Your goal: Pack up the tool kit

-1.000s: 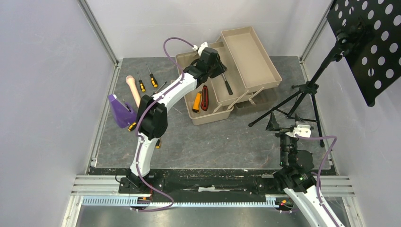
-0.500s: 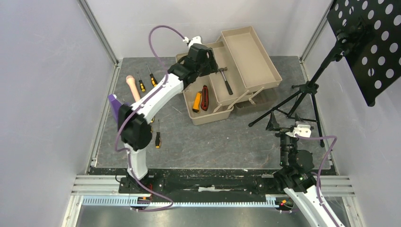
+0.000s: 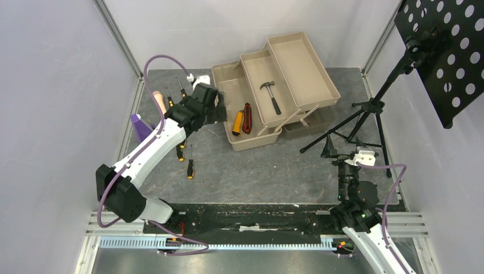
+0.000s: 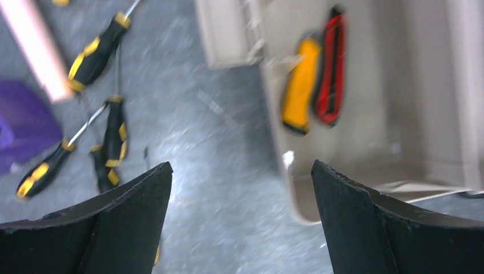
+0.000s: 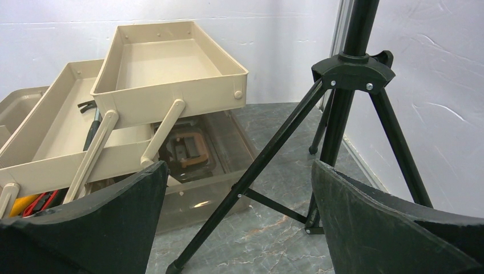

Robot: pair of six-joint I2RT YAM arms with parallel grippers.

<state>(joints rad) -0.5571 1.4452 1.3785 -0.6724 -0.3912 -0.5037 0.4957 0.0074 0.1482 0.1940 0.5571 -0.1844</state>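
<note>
I will grab a screwdriver next with my left gripper by the butt end of its handle (image 3: 190, 175) (image 4: 157, 257). The part on the shaft side will stay free, so I can hand it over to my right gripper.
The tan toolbox (image 3: 299, 68) stands open at the back with its trays fanned out. A small hammer (image 3: 271, 94) lies in the middle tray. An orange knife (image 3: 237, 123) and a red-black utility knife (image 3: 247, 118) lie in the lower left tray. Several orange-and-black screwdrivers (image 3: 190, 165) lie on the table left of the box. My left gripper (image 3: 217, 114) hangs open and empty over the table just left of that tray; its wrist view shows screwdrivers (image 4: 94, 51), the orange knife (image 4: 299, 85) and the red knife (image 4: 331, 74). My right gripper (image 5: 237, 200) is open and empty, low at the right.
A beige rod (image 3: 160, 101) and a purple block (image 3: 140, 128) lie at the far left beside the screwdrivers. A black tripod (image 3: 371, 108) stands right of the toolbox, one leg (image 5: 268, 154) crossing just ahead of my right gripper. Walls enclose the table.
My left arm has swung left and toward the front from over the middle tray to the box's left side. Its jaws have opened wide. The hammer now shows lying in the tray. The right arm is unmoved.
</note>
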